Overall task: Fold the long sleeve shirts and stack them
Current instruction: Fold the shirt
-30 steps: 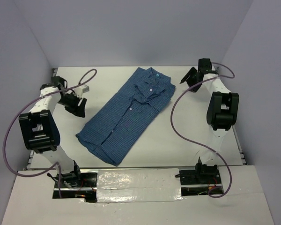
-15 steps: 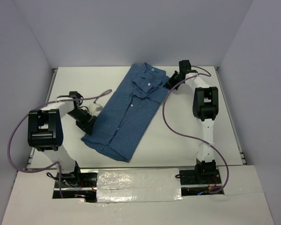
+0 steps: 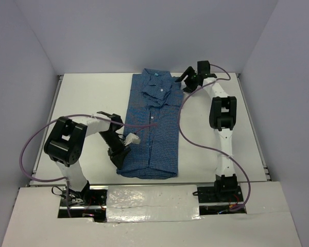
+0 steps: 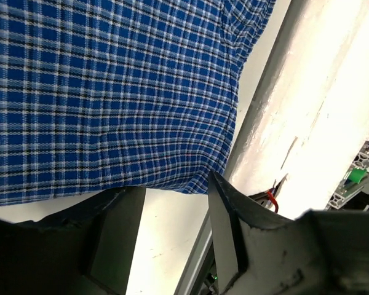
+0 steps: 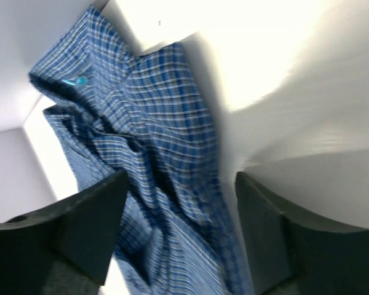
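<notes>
My left gripper grabs the short sleeve shirt point(image 3: 152, 128) by the near corner of its hem point(image 3: 121, 170) next. Then I fold the hem toward the collar.
The short sleeve shirt point(image 3: 152, 128) is blue, finely checked, and lies buttoned as a narrow lengthwise strip, with its collar point(image 3: 158, 81) far and its hem near. My left gripper point(image 3: 121, 158) sits at the hem's near left corner. In the left wrist view the left gripper point(image 4: 172, 192) is open, with bare table between its fingers and the shirt's hem point(image 4: 111, 92) just past the tips. My right gripper point(image 3: 187, 82) is beside the collar's right side. In the right wrist view the right gripper point(image 5: 178, 184) is open wide, low over the rumpled shoulder cloth point(image 5: 154, 123).
The white table point(image 3: 82, 98) is walled on three sides. A foil-taped strip point(image 3: 154, 198) runs along the near edge, close to the hem and showing as a pale band point(image 4: 307, 92) in the left wrist view. Purple cables point(image 3: 33, 144) loop from both arms.
The shirt has swung from a diagonal to lie straight, with its hem shifted right and nearer. My left arm came in to the hem corner. My right arm moved left to the collar.
</notes>
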Tool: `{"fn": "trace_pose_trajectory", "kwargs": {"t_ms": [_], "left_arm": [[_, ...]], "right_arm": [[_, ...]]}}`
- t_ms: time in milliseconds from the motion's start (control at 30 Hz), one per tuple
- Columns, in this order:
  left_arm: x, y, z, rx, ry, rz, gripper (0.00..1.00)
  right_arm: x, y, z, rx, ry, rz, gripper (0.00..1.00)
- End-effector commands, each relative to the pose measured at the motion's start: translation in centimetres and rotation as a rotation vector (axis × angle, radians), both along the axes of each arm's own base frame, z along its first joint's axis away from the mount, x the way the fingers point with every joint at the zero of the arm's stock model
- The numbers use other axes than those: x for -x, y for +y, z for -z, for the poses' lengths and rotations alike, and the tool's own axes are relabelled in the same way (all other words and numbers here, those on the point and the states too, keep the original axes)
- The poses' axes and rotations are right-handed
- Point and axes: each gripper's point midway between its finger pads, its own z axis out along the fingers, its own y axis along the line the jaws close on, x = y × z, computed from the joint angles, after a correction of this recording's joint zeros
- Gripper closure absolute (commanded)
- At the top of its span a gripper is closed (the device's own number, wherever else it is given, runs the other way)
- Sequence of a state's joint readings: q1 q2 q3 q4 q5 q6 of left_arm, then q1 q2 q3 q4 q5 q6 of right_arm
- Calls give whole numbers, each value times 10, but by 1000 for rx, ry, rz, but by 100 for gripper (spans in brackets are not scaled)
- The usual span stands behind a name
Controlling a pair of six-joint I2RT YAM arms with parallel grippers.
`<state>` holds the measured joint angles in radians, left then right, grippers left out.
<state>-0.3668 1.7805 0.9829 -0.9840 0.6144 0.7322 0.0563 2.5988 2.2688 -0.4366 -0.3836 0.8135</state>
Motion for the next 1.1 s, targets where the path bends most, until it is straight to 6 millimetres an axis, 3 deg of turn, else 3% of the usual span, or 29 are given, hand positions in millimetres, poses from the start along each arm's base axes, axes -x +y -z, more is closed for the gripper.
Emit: {"fn": "trace_pose_trajectory", "kwargs": {"t_ms": [0,33,67,100,133,167,200,233,267,300,333,367,400,433,467,500,533,567,600,633,700,733,800,900,1067], "left_arm": [[-25,-2,9,28,-127,75,41],[-30,0,7,13,-149,79,41],[-45,5,2,-23,-206,86,40],[-51,8,-6,-34,-241,84,40],[-57,11,-12,-39,-274,98,40],[-73,15,-27,-48,-348,96,40],[-77,19,-36,-46,-383,122,39],[-83,22,-44,-46,-427,143,39],[-94,26,-63,-48,-520,160,38],[-102,27,-72,-25,-610,232,38],[-98,30,-84,-4,-699,282,37],[-98,29,-88,22,-763,336,36],[-104,24,-92,79,-886,466,36],[-91,26,-77,103,-906,536,36],[-88,23,-85,127,-996,609,37],[-86,20,-81,154,-1064,756,37],[-80,21,-69,163,-1097,822,38],[-79,17,-66,192,-1141,920,38],[-72,18,-55,208,-1141,967,38],[-69,15,-51,234,-1162,1051,37],[-60,10,-43,278,-1174,1103,34],[-56,5,-41,305,-1190,1149,33],[-43,-1,-37,352,-1206,1198,31],[-23,-5,-20,386,-1193,1210,27],[-10,-5,2,391,-1167,1198,26]], "right_arm": [[0,-46,-68,132,-125,23,21],[3,-68,-70,165,-116,48,20],[13,-77,-72,210,-94,38,19],[19,-93,-96,260,-114,79,17],[37,-100,-89,304,-58,68,17],[51,-101,-120,338,-91,76,15],[72,-106,-103,385,-24,87,13],[87,-104,-102,412,-10,72,10],[106,-101,-133,425,-60,75,0],[140,-83,-100,433,21,20,0],[156,-74,-129,425,-61,7,0],[174,-65,-120,413,-49,-21,0],[207,-48,-89,387,9,-76,0],[224,-38,-84,370,11,-107,0],[244,-30,-96,353,-30,-125,0],[277,-23,-66,344,35,-168,0],[296,0,-77,310,-16,-228,0],[325,5,-51,295,61,-249,0],[345,23,-55,263,42,-307,0],[370,26,-35,253,99,-332,1],[397,43,-34,204,104,-367,8],[417,42,-18,196,148,-379,11],[433,56,-20,145,131,-400,17],[463,68,-5,104,169,-449,24],[492,75,19,90,275,-498,25]]}}
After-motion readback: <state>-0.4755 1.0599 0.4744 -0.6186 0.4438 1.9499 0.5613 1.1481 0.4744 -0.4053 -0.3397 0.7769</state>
